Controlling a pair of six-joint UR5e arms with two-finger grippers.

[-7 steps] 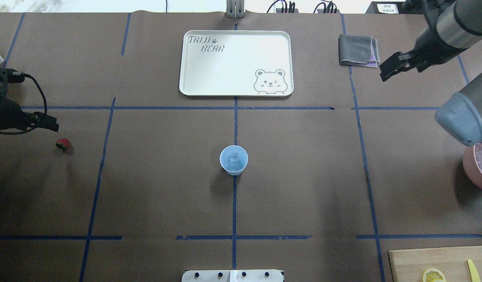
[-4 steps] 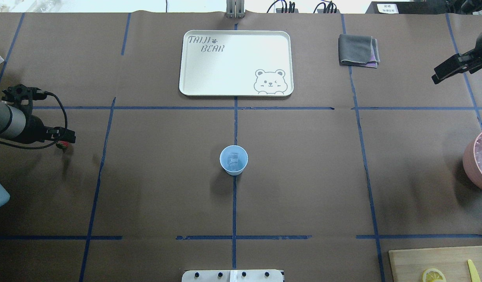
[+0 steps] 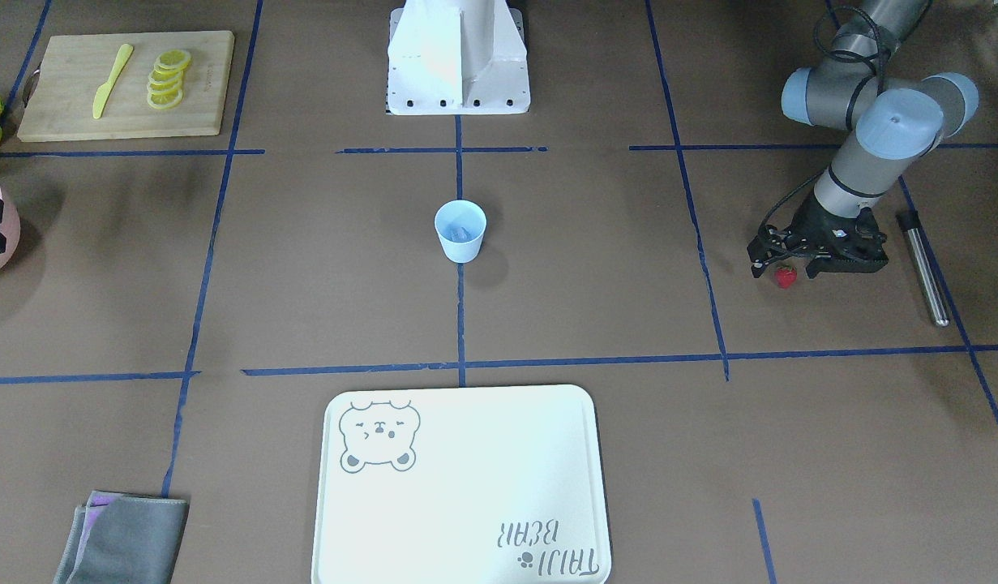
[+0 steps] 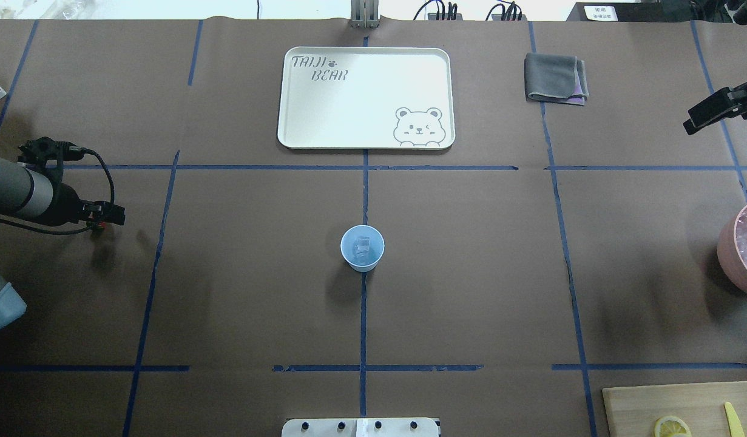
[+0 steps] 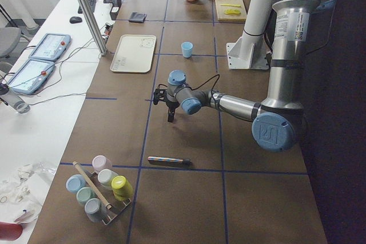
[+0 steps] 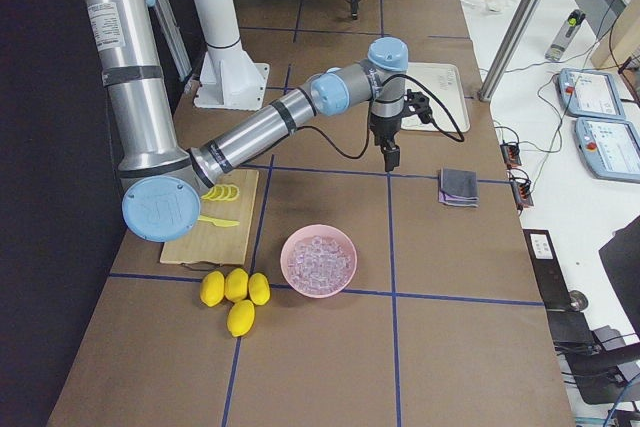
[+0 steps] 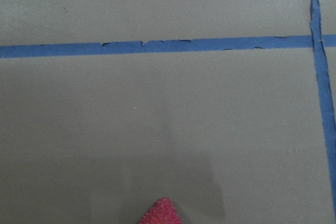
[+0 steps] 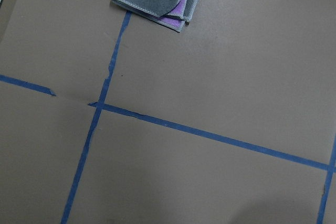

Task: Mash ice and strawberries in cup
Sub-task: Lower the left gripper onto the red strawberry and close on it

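Note:
The left gripper will next grab the small red strawberry by its plump body [image 3: 785, 276], to add fruit to the cup [image 3: 460, 232] for mashing.
The pale blue cup [image 4: 362, 247] stands upright at the table's middle and also shows in the front view [image 3: 460, 231]. Ice [image 4: 362, 245] lies in it. The red strawberry [image 3: 785, 276] lies on the table at my left. My left gripper [image 3: 782, 268] is low over it, open, with a finger on each side. In the overhead view the gripper [image 4: 109, 215] hides most of the berry. The left wrist view shows only its tip [image 7: 160, 212]. My right gripper [image 4: 692, 124] hangs empty at the far right. I cannot tell whether it is open or shut.
A white bear tray [image 4: 366, 97] and a grey cloth [image 4: 556, 77] lie at the far side. A pink bowl of ice [image 4: 743, 249] stands at the right edge. A cutting board [image 4: 628, 406] holds lemon slices [image 4: 672, 426]. A metal rod [image 3: 924, 268] lies by the left arm.
My left gripper has moved right and down over the strawberry, which now shows as a sliver. My right arm has pulled back toward the right edge.

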